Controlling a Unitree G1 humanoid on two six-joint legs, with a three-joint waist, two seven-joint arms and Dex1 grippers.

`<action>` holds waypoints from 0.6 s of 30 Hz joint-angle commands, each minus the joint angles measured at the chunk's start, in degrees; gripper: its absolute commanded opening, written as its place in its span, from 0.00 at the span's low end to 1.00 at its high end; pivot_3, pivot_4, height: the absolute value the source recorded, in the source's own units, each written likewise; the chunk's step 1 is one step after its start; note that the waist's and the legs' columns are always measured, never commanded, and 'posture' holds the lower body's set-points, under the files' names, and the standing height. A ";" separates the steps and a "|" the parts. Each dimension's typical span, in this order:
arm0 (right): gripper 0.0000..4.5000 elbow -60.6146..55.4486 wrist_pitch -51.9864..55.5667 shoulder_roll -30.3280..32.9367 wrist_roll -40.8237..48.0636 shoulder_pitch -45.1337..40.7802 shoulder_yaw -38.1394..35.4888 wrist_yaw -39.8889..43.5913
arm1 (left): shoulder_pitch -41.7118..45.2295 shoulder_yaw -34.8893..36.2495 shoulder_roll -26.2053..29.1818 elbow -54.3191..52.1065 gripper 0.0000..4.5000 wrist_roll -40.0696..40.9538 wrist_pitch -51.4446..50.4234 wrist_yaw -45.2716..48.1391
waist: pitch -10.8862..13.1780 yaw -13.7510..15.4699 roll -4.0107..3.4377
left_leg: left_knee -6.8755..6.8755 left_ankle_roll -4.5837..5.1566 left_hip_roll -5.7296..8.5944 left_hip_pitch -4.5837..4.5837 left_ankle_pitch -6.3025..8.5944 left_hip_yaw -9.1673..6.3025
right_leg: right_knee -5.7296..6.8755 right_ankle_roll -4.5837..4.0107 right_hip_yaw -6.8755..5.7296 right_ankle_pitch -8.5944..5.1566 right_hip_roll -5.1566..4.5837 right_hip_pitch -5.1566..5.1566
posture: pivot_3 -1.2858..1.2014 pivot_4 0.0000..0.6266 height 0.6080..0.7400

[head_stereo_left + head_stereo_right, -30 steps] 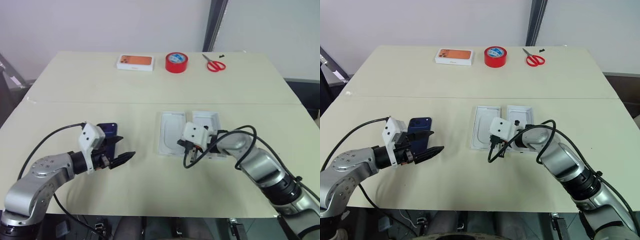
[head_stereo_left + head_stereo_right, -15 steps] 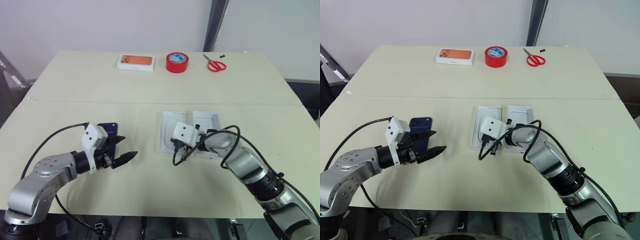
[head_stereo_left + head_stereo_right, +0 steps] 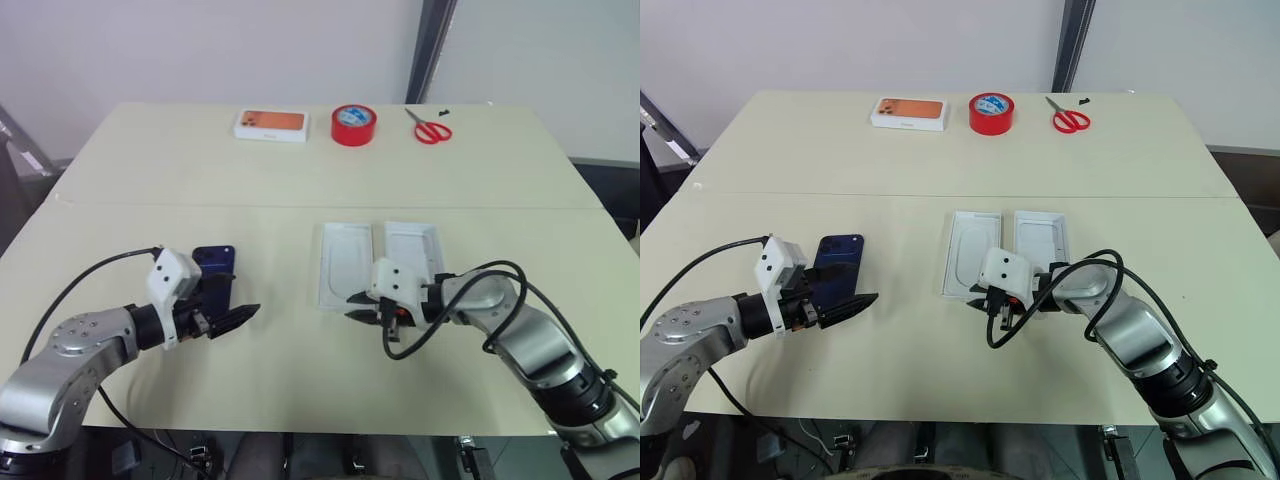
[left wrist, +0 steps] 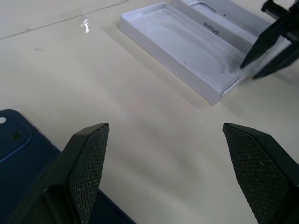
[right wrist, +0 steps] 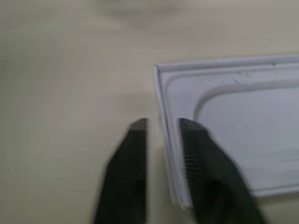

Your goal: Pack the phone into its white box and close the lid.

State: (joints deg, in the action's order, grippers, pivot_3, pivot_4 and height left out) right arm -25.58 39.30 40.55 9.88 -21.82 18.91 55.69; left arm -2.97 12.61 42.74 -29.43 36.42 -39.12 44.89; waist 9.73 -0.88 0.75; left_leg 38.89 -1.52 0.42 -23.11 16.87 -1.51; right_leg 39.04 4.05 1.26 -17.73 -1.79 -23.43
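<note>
The open white box comes next: my right gripper will grab it by its thin side (image 5: 163,107) to ready it for the phone.
The dark blue phone (image 3: 214,262) lies flat on the table at the left. My left gripper (image 3: 238,298) hovers just beside its near right edge, fingers wide apart and empty; the phone's corner (image 4: 18,149) shows by one finger. Two shallow white pieces lie side by side mid-table. The left one is the white box (image 3: 326,262), open side up, with a white rounded-recess insert in it. The right one is the lid (image 3: 413,250), inside up, with "iPhone" on its side wall. My right gripper (image 3: 352,307) is open at the box's near corner, its fingers either side of the rim (image 5: 161,140).
Along the table's far edge stand a small orange-topped box (image 3: 270,124), a red tape roll (image 3: 353,124) and red scissors (image 3: 431,130). A seam crosses the table between them and the work area. The near table edge runs close below both grippers.
My right gripper has drawn back from over the white pieces to the box's near corner, and its fingers have parted from shut. The left arm has stayed about where it was.
</note>
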 commanded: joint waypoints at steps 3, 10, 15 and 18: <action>0.65 -0.44 -2.65 1.42 -3.33 0.93 2.00 -1.46 | -1.48 -1.85 1.44 -3.24 0.91 -1.59 2.91 2.13 | 0.00 0.10 0.00 | 0.00 0.01 0.00 -0.04 0.01 0.01 | -0.07 0.00 0.00 0.00 -0.02 0.00 | 0.52 0.24 1.00; 0.46 0.56 -4.39 0.98 -4.34 1.47 3.49 -1.74 | -1.11 -3.04 1.21 -3.25 0.91 -1.80 3.01 1.62 | 0.00 0.06 0.00 | 0.00 0.01 0.00 -0.03 0.01 0.00 | -0.06 0.00 0.00 0.00 -0.01 -0.01 | 0.52 0.24 1.00; 0.01 -0.80 -7.18 1.56 -5.17 2.86 4.20 -1.16 | -1.10 -3.04 0.98 -3.25 0.91 -1.58 2.76 1.51 | 0.00 0.07 0.01 | 0.00 0.01 0.00 -0.04 0.01 0.00 | -0.06 0.00 0.00 0.00 -0.01 0.00 | 0.52 0.24 1.00; 0.01 -1.92 -8.16 1.60 -5.42 3.43 4.62 -0.64 | -1.20 -2.91 0.97 -3.25 0.91 -1.44 2.67 1.48 | 0.00 0.05 0.00 | 0.00 0.01 0.00 -0.02 0.01 0.00 | -0.06 0.00 0.00 0.00 0.00 0.01 | 0.52 0.24 1.00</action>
State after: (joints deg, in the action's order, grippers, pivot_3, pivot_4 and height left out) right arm -24.84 31.98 41.80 4.52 -18.80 22.42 53.96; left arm -4.36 9.72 43.73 -31.11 34.44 -36.99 46.16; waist 9.72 -0.83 0.75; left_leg 38.89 -1.51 0.42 -23.12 16.88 -1.51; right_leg 38.98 4.05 1.26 -17.73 -1.78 -23.41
